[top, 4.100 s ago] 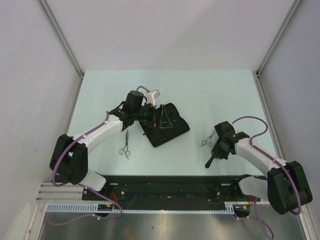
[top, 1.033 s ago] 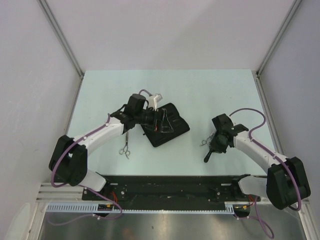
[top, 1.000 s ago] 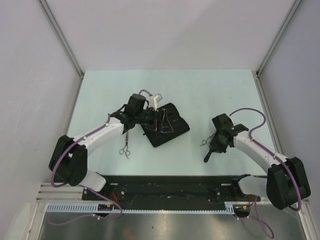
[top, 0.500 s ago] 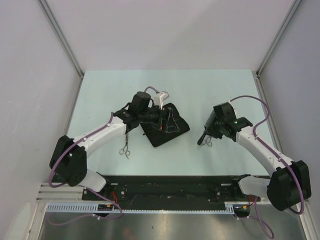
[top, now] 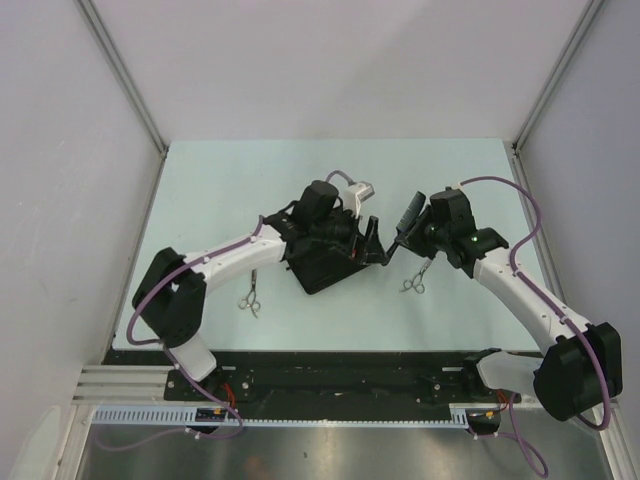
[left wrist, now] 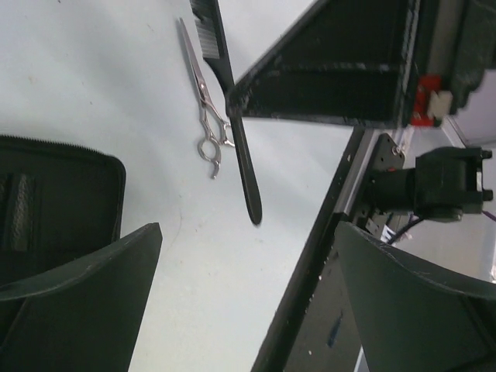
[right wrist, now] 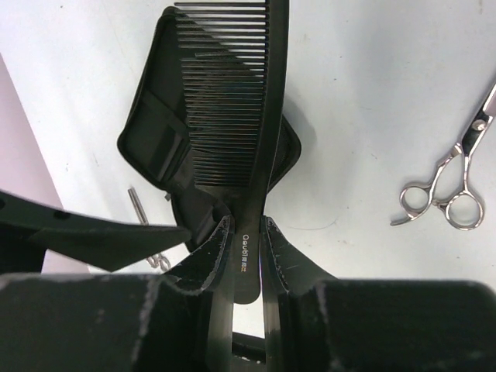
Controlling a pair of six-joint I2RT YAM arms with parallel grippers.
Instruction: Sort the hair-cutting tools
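The toothed part of the comb should stay free for my right gripper to regrip, so my left gripper should grab the comb's free handle end (top: 389,256) (left wrist: 250,197) next.
My right gripper (top: 403,238) (right wrist: 246,225) is shut on the handle of the black handled comb (top: 409,217) (right wrist: 246,116) and holds it in the air by the right edge of the black fabric case (top: 325,262) (right wrist: 159,143). My left gripper (top: 368,238) (left wrist: 248,232) is open and empty over the case's right corner, close to the comb (left wrist: 236,132). One silver scissors (top: 414,281) (right wrist: 448,186) (left wrist: 205,116) lies on the table below the right gripper. The other scissors (top: 250,295) (right wrist: 143,229) lies left of the case. I cannot make out the long narrow comb.
The pale table (top: 450,180) has walls at the left, right and back. A black rail (top: 330,365) runs along its near edge by the arm bases. The two grippers are almost touching above the case's right corner.
My right gripper lifted the handled comb off the table and carried it up and left to the case. My left gripper swung right across the case towards it.
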